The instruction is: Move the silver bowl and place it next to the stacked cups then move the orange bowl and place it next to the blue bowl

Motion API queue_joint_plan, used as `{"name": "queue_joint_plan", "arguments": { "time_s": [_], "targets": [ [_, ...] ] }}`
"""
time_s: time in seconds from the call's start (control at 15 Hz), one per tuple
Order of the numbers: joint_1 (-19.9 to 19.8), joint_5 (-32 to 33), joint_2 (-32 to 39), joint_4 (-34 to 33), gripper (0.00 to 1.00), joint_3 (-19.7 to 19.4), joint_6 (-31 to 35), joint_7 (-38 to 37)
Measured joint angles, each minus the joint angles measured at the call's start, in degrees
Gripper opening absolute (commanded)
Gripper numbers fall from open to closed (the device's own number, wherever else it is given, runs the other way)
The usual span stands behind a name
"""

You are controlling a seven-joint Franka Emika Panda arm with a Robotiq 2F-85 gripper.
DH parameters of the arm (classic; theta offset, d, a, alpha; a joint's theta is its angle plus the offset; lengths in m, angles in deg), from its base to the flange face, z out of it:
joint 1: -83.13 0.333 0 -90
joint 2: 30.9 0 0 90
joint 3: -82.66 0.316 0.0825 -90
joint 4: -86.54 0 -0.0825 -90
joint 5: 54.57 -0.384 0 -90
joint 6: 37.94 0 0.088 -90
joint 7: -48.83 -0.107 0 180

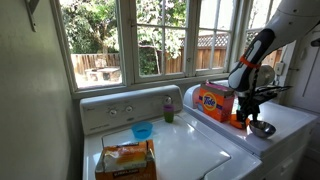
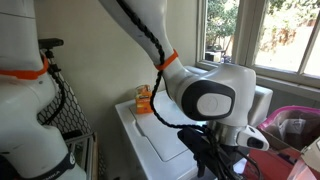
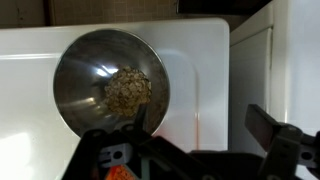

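Note:
The silver bowl needs to stay upright to go beside the stacked cups, so next my gripper should grip its rim with one finger inside and one outside.
The silver bowl (image 3: 110, 80) sits on the white appliance top and fills the left of the wrist view; its shiny inside shows a small pile of flakes. In an exterior view the silver bowl (image 1: 262, 128) lies at the right, directly below my gripper (image 1: 257, 116). My gripper (image 3: 205, 125) is open: one finger hangs over the bowl's right rim, the other stands well off to the right. Nothing is held. The stacked cups (image 1: 168, 110), green below and purple above, stand further back on the left. The blue bowl (image 1: 142, 130) lies in front of them. The orange bowl is next to the silver bowl.
An orange detergent box (image 1: 215, 100) stands right behind the gripper. An orange-brown box (image 1: 125, 160) lies at the front left. The window sill and the raised control panel (image 1: 125, 108) bound the back.

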State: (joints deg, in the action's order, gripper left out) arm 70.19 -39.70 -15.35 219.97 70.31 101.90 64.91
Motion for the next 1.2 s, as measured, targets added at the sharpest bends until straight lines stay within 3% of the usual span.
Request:
{"name": "queue_joint_plan", "arguments": {
  "time_s": [0.47,0.93,1.0,1.2],
  "targets": [
    [-0.1,0.0,-0.1,0.0,1.0,0.2,0.0,0.1],
    [-2.7,0.0,2.9,-0.3,1.0,-0.3,1.2,1.7],
    [-3.1,0.0,3.4,-0.4,0.83,-0.5,1.8,2.0],
    [-4.1,0.0,4.7,-0.8,0.58,-0.6,3.1,2.4]
  ]
}}
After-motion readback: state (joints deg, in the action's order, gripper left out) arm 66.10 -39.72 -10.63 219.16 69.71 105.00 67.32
